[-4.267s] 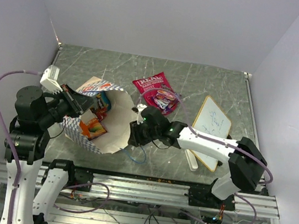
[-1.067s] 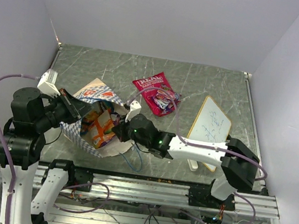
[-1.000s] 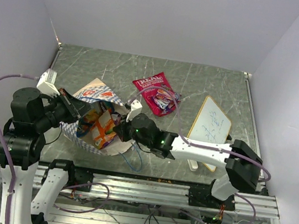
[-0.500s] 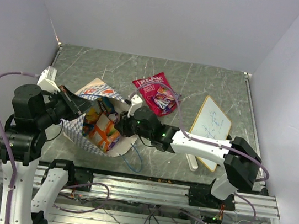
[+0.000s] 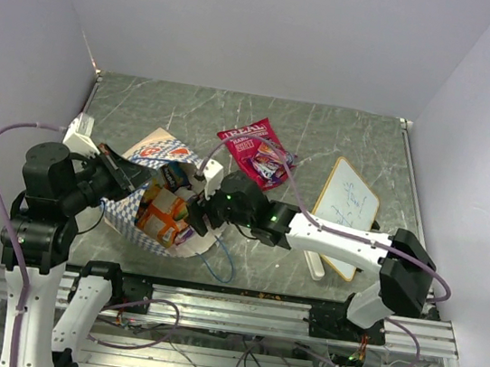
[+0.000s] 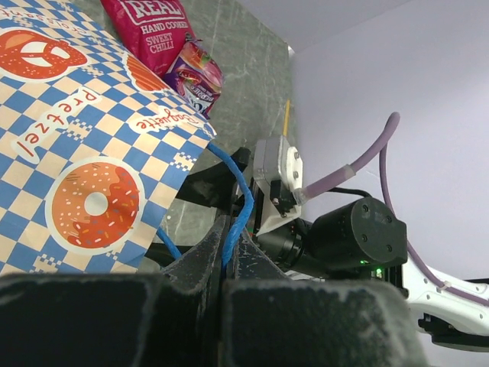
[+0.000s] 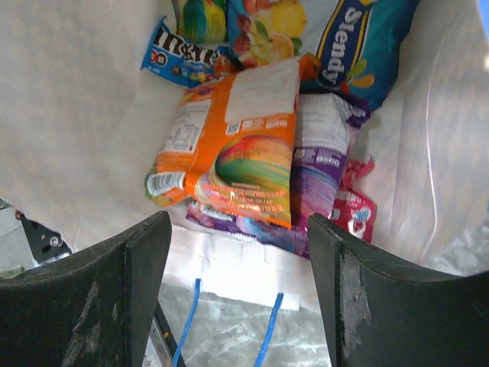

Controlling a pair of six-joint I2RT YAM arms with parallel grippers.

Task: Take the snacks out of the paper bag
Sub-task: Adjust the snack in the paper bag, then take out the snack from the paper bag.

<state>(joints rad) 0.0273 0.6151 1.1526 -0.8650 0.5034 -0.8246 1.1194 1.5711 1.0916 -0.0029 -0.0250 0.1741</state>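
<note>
My right gripper is to grab the orange packet by its near edge (image 5: 176,230) (image 7: 243,205) next, so the packet's far end stays free to slide out.
The checkered paper bag (image 5: 146,153) lies on its side at the left, mouth facing right. My left gripper (image 5: 127,178) is shut on its blue string handle (image 6: 235,218), holding the top edge up. My right gripper (image 5: 193,213) is open and empty at the bag's mouth. In the right wrist view the open gripper (image 7: 241,229) looks into the cream inside (image 7: 76,115). There lie an orange packet (image 7: 237,145), a purple one (image 7: 325,168), a small red one (image 7: 353,212), a blue-green one (image 7: 359,46) and a blue candy packet (image 7: 179,57). The large red bag (image 5: 247,140) and a purple packet (image 5: 271,162) lie on the table outside.
A wood-framed whiteboard (image 5: 347,202) lies at the right, with a white eraser (image 5: 311,264) by its near edge. A loose blue handle loop (image 5: 220,260) trails from the bag toward the table's front edge. Walls close in the back and both sides.
The bag's mouth has narrowed and tipped since the oldest frame. My right gripper has shifted slightly left and back at the mouth, still open. My left gripper keeps hold of the handle.
</note>
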